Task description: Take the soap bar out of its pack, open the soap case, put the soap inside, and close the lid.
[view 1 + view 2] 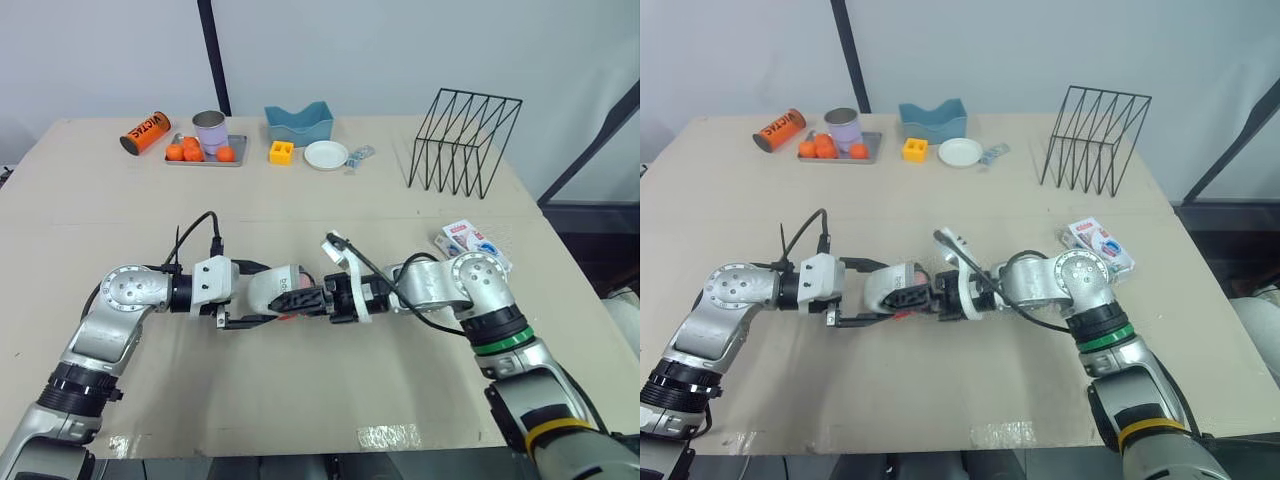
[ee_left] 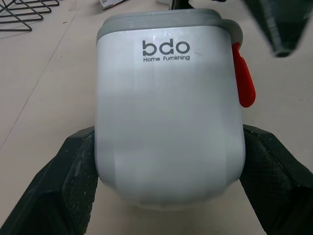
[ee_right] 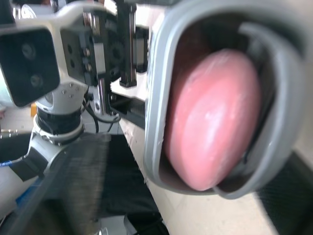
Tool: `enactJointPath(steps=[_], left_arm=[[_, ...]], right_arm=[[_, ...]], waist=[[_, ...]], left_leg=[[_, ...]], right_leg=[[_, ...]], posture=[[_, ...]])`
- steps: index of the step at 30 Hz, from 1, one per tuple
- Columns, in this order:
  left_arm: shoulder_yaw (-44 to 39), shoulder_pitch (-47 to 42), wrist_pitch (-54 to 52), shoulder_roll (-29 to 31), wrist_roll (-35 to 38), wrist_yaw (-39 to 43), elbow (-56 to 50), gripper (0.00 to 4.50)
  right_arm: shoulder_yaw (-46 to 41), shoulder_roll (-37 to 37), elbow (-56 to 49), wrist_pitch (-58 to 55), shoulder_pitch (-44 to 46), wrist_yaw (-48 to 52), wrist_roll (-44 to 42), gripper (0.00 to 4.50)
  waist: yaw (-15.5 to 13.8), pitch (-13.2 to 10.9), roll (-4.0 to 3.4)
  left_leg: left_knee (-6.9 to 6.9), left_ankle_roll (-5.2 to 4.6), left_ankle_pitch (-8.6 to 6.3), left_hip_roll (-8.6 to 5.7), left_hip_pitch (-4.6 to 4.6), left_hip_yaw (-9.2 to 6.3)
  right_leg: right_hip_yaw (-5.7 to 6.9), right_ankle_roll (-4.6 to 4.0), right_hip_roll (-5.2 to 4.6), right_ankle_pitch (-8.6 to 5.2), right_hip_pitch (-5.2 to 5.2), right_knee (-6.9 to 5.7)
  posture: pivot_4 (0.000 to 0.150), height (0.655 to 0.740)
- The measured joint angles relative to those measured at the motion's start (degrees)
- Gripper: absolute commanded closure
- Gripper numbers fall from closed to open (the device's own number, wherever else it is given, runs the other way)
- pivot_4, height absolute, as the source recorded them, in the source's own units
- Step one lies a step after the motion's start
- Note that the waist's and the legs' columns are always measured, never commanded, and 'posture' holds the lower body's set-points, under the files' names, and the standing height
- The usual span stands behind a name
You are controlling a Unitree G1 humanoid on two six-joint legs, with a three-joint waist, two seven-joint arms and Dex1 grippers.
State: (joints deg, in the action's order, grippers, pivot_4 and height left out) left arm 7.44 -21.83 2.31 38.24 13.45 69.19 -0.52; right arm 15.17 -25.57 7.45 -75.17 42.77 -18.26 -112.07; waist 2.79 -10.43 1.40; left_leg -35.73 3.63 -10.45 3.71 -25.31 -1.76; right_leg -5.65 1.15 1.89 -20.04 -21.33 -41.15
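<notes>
The pink soap bar (image 3: 215, 120) is inside the case, so my right gripper will next grab the case by its grey-rimmed mouth end (image 3: 158, 115) to hold the case steady.
My left gripper (image 1: 262, 295) is shut on a white soap case (image 2: 168, 122) with a grey rim and a red latch (image 2: 243, 78), and holds it on its side just above the table. Its fingers (image 2: 73, 186) press both flanks of the case. The case's mouth faces my right gripper (image 1: 308, 300). A pink soap bar (image 3: 210, 117) sits inside the grey-rimmed mouth. The right gripper's fingers stand apart on either side of the mouth, open, clear of the soap. The soap pack (image 1: 470, 240), a white, red and blue box, lies on the table to the right.
A black wire rack (image 1: 463, 140) stands at the back right. Along the back edge are an orange can (image 1: 146, 132), a tray (image 1: 236, 160) with oranges and a cup, a yellow block (image 1: 282, 152), a blue holder (image 1: 298, 122) and a white dish (image 1: 326, 155).
</notes>
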Motion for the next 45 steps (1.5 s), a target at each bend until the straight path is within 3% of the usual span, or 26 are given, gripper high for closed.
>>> enactJointPath(steps=[24, 27, 28, 29, 32, 45], left_arm=[[0.0, 0.0, 0.1, 0.0, 0.0, -0.1, 0.0, 1.01], [0.0, 0.0, 0.1, 0.0, 0.0, -0.1, 0.0, 1.01], [0.0, 0.0, 0.1, 0.0, 0.1, -0.1, 0.0, 1.01], [0.0, 0.0, 0.1, 0.0, 0.1, -0.1, 0.0, 1.01], [-0.2, 0.0, 0.4, 0.0, 0.1, -0.2, 0.0, 1.01], [-0.4, 0.0, 0.3, 0.4, 0.1, -0.1, 0.1, 1.01]], right_arm=[[-0.4, 1.0, 1.0, 1.1, 0.0, -0.5, 0.0, 0.06], [-0.5, 1.2, 1.0, 1.2, 0.0, -0.5, 0.0, 0.69], [-0.5, 1.1, 1.2, 1.3, -0.1, -0.6, 0.1, 1.2], [-0.5, 1.1, 1.4, 1.3, -0.1, -0.6, 0.2, 1.39], [-0.9, 1.2, 2.1, 1.7, -0.5, -0.7, 0.5, 2.52], [-2.0, 2.8, 3.0, 1.6, -0.8, -2.0, 0.5, 2.52]], waist=[[0.0, 0.0, 0.0], [0.0, 0.0, 0.0], [0.0, 0.0, 0.0], [0.0, 0.0, 0.0], [0.0, 0.0, 0.0], [0.0, 0.0, 0.0]], left_leg=[[0.0, 0.0, 0.0, 0.0, 0.0, 0.0], [0.0, 0.0, 0.0, 0.0, 0.0, 0.0], [0.0, 0.0, 0.0, 0.0, 0.0, 0.0], [0.0, 0.0, 0.0, 0.0, 0.0, 0.0], [0.0, 0.0, 0.0, 0.0, -0.01, 0.0], [0.01, 0.0, 0.0, 0.0, 0.0, 0.0]], right_leg=[[0.0, 0.0, 0.0, 0.0, 0.0, 0.0], [0.0, 0.0, 0.0, 0.0, 0.0, 0.0], [0.0, 0.0, 0.0, 0.0, 0.0, 0.01], [0.0, 0.0, 0.0, 0.0, 0.0, 0.01], [0.0, 0.0, 0.01, 0.0, -0.01, 0.01], [0.0, 0.0, 0.01, 0.0, -0.01, 0.01]], posture=[[0.15, 0.74], [0.15, 0.74], [0.15, 0.74], [0.15, 0.74], [0.15, 0.74], [0.15, 0.74]])
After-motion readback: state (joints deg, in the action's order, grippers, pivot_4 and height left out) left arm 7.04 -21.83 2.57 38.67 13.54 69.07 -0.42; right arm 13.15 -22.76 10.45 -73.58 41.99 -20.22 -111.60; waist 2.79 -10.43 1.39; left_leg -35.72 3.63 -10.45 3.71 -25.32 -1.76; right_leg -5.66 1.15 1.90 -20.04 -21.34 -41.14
